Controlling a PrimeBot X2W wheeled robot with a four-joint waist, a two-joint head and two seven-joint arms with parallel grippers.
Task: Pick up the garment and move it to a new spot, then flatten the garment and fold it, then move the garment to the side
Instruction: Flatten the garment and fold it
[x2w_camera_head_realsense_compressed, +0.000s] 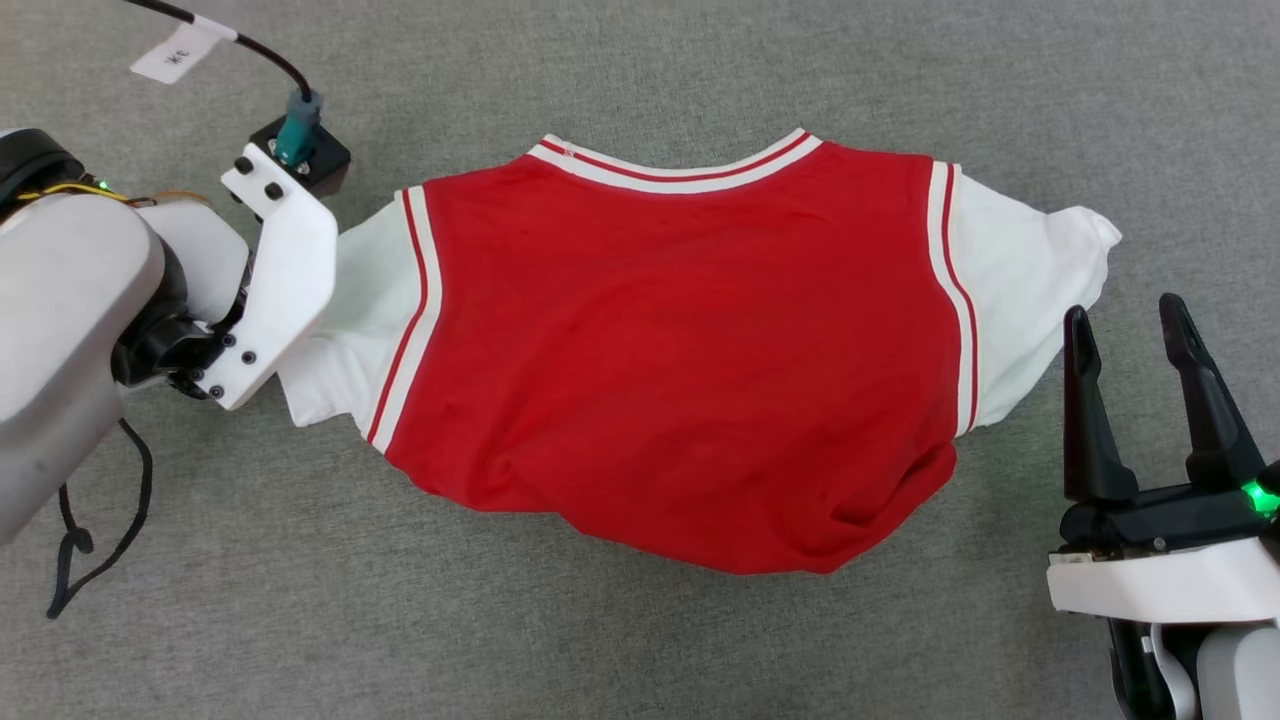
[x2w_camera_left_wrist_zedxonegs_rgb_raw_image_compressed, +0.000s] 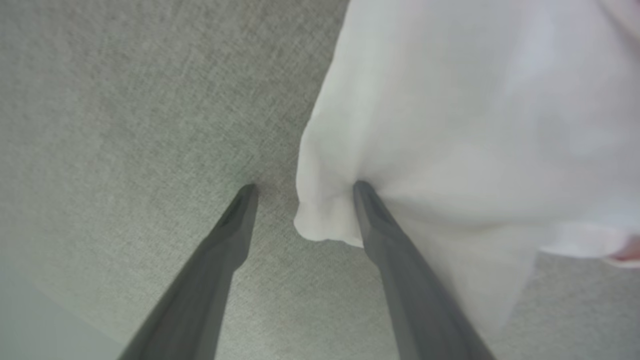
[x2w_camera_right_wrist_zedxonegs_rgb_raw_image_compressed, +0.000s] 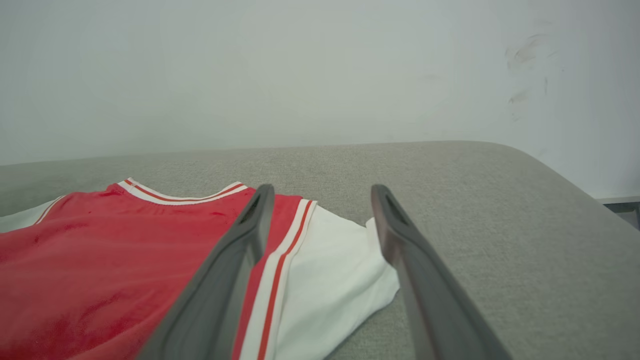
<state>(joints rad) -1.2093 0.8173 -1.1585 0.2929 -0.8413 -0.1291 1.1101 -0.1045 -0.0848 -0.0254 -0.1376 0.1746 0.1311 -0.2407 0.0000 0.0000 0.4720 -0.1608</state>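
Note:
The white sleeve has a puckered cuff corner (x2w_camera_head_realsense_compressed: 1099, 232) that stands up a little while the red body (x2w_camera_head_realsense_compressed: 684, 324) lies flat, so my right gripper needs to grab the sleeve there next.
The garment (x2w_camera_head_realsense_compressed: 680, 350) lies spread on the grey fabric surface (x2w_camera_head_realsense_compressed: 640, 650), collar at the far side, plain red side up and a white sleeve at each end. Its lower edge is bunched and the print is hidden. My left gripper (x2w_camera_left_wrist_zedxonegs_rgb_raw_image_compressed: 302, 187) is open and points down at the left sleeve (x2w_camera_left_wrist_zedxonegs_rgb_raw_image_compressed: 450, 125). One fingertip (x2w_camera_left_wrist_zedxonegs_rgb_raw_image_compressed: 362, 192) touches the cloth and a sleeve corner sits between the fingers. In the head view the white wrist bracket (x2w_camera_head_realsense_compressed: 280, 280) covers those fingers. My right gripper (x2w_camera_head_realsense_compressed: 1124, 310) (x2w_camera_right_wrist_zedxonegs_rgb_raw_image_compressed: 322, 189) stands open and empty, just off the right sleeve (x2w_camera_head_realsense_compressed: 1030, 290).
A black block with a teal plug and cable (x2w_camera_head_realsense_compressed: 300, 145) rides on the left wrist, with a white label (x2w_camera_head_realsense_compressed: 175, 52) on the cable. A loose black cable (x2w_camera_head_realsense_compressed: 100, 540) hangs at the lower left. The surface curves off at its right edge (x2w_camera_right_wrist_zedxonegs_rgb_raw_image_compressed: 575, 170), before a pale wall (x2w_camera_right_wrist_zedxonegs_rgb_raw_image_compressed: 300, 75).

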